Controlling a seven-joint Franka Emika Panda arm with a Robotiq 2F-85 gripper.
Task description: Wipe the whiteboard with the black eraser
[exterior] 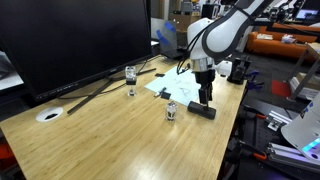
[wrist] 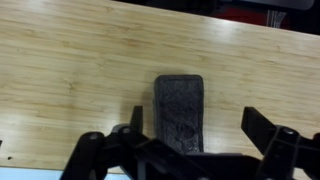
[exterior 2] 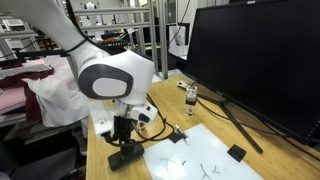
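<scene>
I should next grab the black eraser (wrist: 180, 110) from above by its long sides; its bottom stays flat and free to wipe the whiteboard.
The black eraser (wrist: 180, 110) lies flat on the wooden table, also seen in both exterior views (exterior: 205, 112) (exterior 2: 122, 157). My gripper (wrist: 198, 128) is open just above it, with the eraser between the fingers and nearer the left one. The gripper also shows in both exterior views (exterior: 204, 98) (exterior 2: 124, 140), pointing straight down. The whiteboard (exterior: 172, 88) is a thin pale sheet lying flat on the table beside the eraser. It also shows in an exterior view (exterior 2: 200, 160) with small dark marks on it.
A large dark monitor (exterior: 70, 40) stands at the table's back. A clear glass (exterior: 131, 78), a small jar (exterior: 171, 110) and a round white disc (exterior: 48, 115) are on the table. A flat black tab (exterior 2: 236, 153) lies past the sheet. The table edge is close to the eraser.
</scene>
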